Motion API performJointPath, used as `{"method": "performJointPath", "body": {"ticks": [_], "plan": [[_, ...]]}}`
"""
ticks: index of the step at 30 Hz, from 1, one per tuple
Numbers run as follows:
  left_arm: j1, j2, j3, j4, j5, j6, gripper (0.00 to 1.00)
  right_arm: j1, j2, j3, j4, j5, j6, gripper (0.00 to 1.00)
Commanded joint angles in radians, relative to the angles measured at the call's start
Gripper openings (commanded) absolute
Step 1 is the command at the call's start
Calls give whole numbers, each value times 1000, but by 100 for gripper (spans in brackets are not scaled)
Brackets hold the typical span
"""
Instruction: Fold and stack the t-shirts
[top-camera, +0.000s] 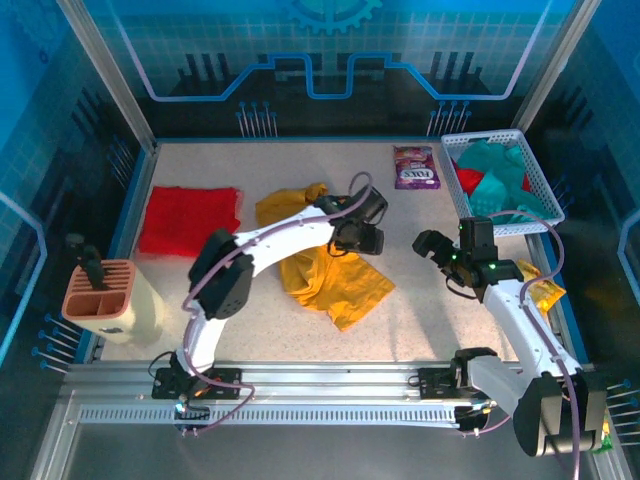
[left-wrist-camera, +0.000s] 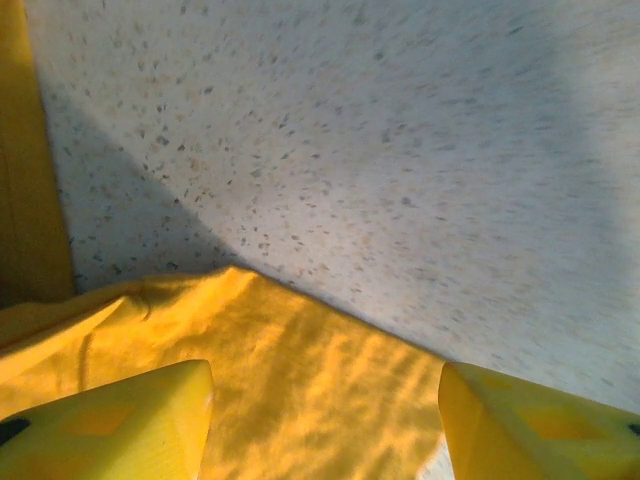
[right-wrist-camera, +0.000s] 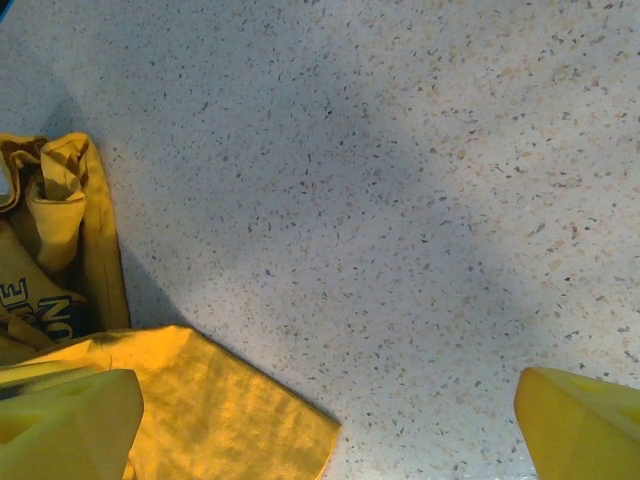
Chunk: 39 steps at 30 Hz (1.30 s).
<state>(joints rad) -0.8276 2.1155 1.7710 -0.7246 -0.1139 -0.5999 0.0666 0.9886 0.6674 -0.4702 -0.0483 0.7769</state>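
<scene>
I should next use my left gripper to grab the crumpled mustard-yellow t-shirt by its loose far edge (top-camera: 370, 272) (left-wrist-camera: 325, 368), which will leave cloth for my right gripper to spread.
A mustard-yellow t-shirt (top-camera: 335, 275) lies crumpled mid-table. My left gripper (top-camera: 357, 238) hovers over its right edge. In the left wrist view that gripper (left-wrist-camera: 325, 400) is open, with the yellow cloth (left-wrist-camera: 280, 340) spread loose beneath its jaws. My right gripper (top-camera: 435, 247) stands open to the shirt's right. Under that gripper (right-wrist-camera: 325, 410) is bare table, with a shirt corner (right-wrist-camera: 220, 410) and the dark-blue logo (right-wrist-camera: 30, 310) at the left. A folded red t-shirt (top-camera: 188, 218) lies at the far left. Teal t-shirts (top-camera: 497, 175) and a red one (top-camera: 470, 182) sit in the basket.
The white basket (top-camera: 545, 195) stands at the back right, with a purple packet (top-camera: 415, 167) just left of it. A yellow packet (top-camera: 540, 290) lies by the right edge. A pink slotted holder (top-camera: 100, 295) stands at the near left. Blue walls ring the table.
</scene>
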Motion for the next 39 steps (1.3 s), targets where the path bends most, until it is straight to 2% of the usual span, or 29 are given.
{"method": "performJointPath", "body": {"ticks": [1,8,10,14,16,19,25,30,39], "plan": [[-38,103,39,-135,-68,-64,62,9,-22,3,8,27,-21,96],[-75,152,21,-101,-32,-103,62,6,-11,-3,16,21,-24,96],[-80,165,23,-98,-28,-100,57,5,-8,-4,21,17,-19,96],[-81,179,29,-110,-45,-86,38,5,-4,-8,32,11,-12,96],[-75,166,34,-117,-58,-70,25,6,1,-4,32,10,-11,96],[-52,101,34,-131,-58,-37,0,6,9,-2,41,-6,-18,93],[28,-174,8,-156,-26,50,0,39,75,4,100,-71,-34,86],[161,-444,-74,-144,62,76,0,151,190,29,185,-113,-44,82],[452,-917,-447,-42,148,89,0,342,466,139,299,-123,9,82]]}}
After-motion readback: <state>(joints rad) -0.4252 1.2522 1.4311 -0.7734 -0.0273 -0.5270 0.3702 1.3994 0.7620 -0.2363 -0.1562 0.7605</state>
